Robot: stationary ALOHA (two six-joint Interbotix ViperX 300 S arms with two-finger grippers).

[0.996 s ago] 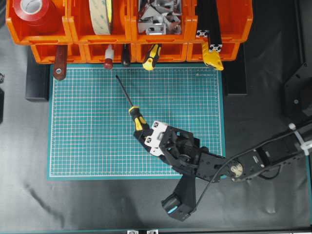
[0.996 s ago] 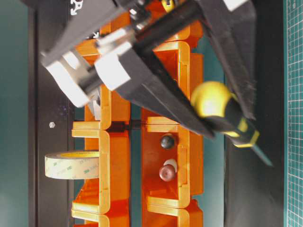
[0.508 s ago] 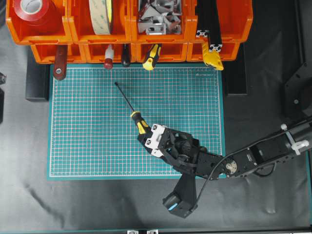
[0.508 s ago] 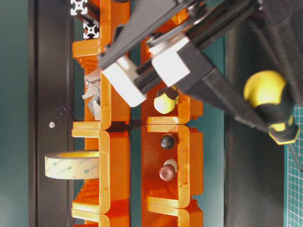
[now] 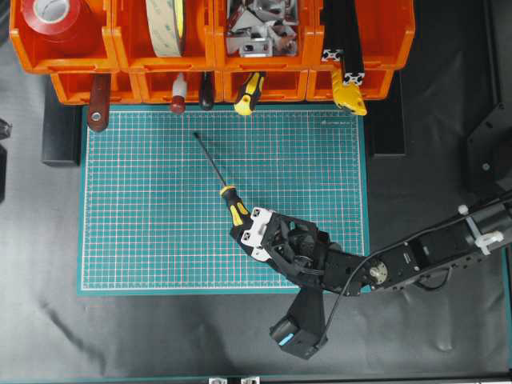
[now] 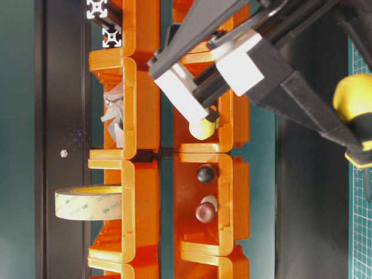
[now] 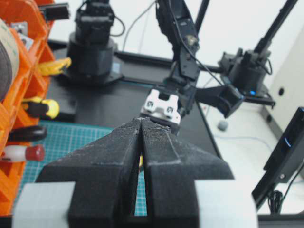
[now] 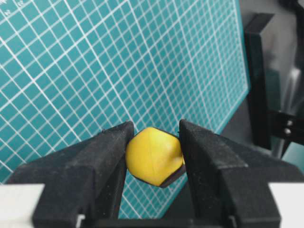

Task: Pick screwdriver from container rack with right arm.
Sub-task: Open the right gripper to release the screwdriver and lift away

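My right gripper should open now, because the yellow-and-black handle (image 5: 234, 206) is over the green mat and the screwdriver would drop onto it.
The screwdriver (image 5: 234, 206), with a yellow-and-black handle and a thin dark shaft, lies diagonally over the green mat (image 5: 144, 208), tip toward the container rack (image 5: 264, 84). My right gripper (image 5: 241, 226) is shut on the handle's rear end. In the right wrist view the yellow butt (image 8: 153, 156) sits clamped between both fingers (image 8: 107, 156). The table-level view shows the handle (image 6: 354, 104) low, close to the mat. My left gripper (image 7: 141, 122) is shut and empty, off the mat, facing the right arm.
The orange bins hold a stubby yellow-and-black handle (image 5: 250, 92), a red-tipped tool (image 5: 178, 100), a dark handle (image 5: 206, 90), a brown handle (image 5: 98, 104), tape rolls (image 5: 56, 16) and metal parts. The right arm (image 5: 416, 260) stretches over the mat's front right corner.
My right gripper has carried the screwdriver a little farther from the rack and lower toward the mat. The left gripper has not visibly moved.
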